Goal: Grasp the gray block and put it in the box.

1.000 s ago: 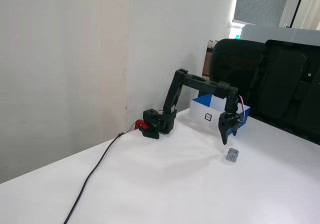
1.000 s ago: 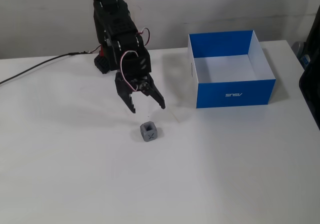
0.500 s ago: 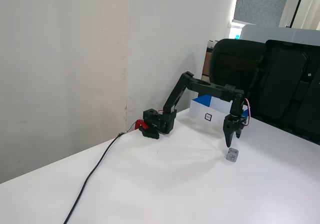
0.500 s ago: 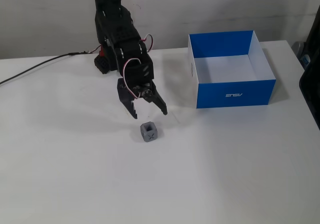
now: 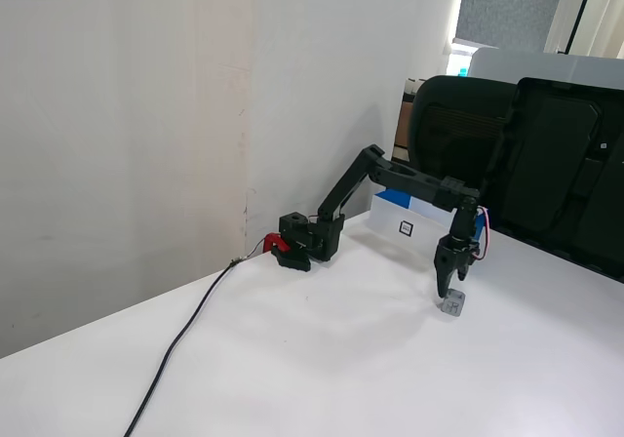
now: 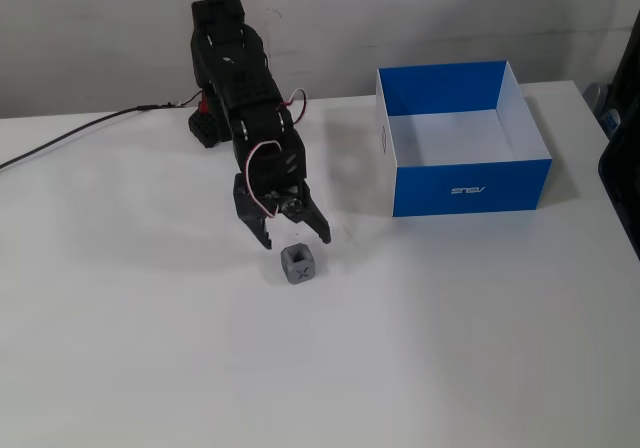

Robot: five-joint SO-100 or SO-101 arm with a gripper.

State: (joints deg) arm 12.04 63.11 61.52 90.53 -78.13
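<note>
My gripper should next grab the gray block by its opposite sides, so that I can put the block in the box (image 5: 402,230).
The gray block (image 6: 299,264) is a tiny cube with an X mark on its face, lying on the white table; it also shows in a fixed view (image 5: 453,305). My gripper (image 6: 294,239) points down just above and behind the block, jaws open and empty; in a fixed view (image 5: 449,292) its tips hang right over the block. The box (image 6: 470,185), blue outside and white inside, stands empty to the right of the arm; in a fixed view (image 5: 409,225) its white side with a small black square label shows behind the arm.
The arm's base (image 5: 307,238) sits near the table's back edge with a black cable (image 5: 185,335) trailing over the table. Black office chairs (image 5: 531,164) stand beyond the table's far side. A white wall (image 5: 127,115) borders the back.
</note>
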